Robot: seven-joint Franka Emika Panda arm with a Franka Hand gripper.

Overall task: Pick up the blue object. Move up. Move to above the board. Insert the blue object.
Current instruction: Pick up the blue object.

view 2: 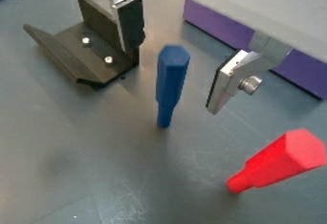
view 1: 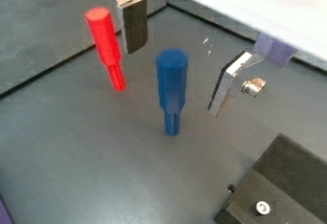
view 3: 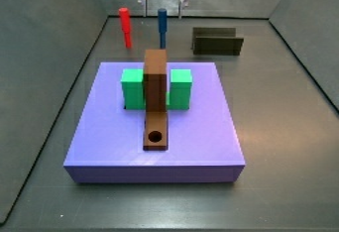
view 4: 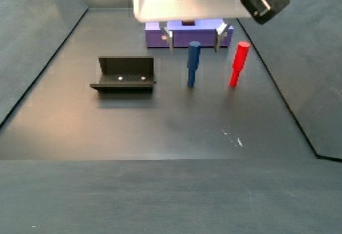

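Note:
I should grab the blue object by its thick upper part [view 1: 173, 73] next, so its narrow lower end can enter the board.
The blue object [view 1: 171, 84] is a short blue peg standing upright on the dark floor, seen in both wrist views [view 2: 170, 82] and both side views [view 3: 162, 25] [view 4: 193, 63]. My gripper [view 1: 177, 73] is open around its top, one finger on each side with clear gaps, touching nothing; it also shows in a wrist view [view 2: 174, 72]. The board [view 3: 157, 102] is a long brown plank with a round hole [view 3: 157, 136] near its close end. It lies on the purple slab, well away from the gripper.
A red peg [view 1: 106, 46] [view 4: 239, 63] stands upright close beside the blue one. The dark fixture [view 2: 90, 41] [view 4: 124, 75] stands on the floor on the other side. The purple slab [view 3: 192, 142] carries a green block [view 3: 133, 87] on each side of the board.

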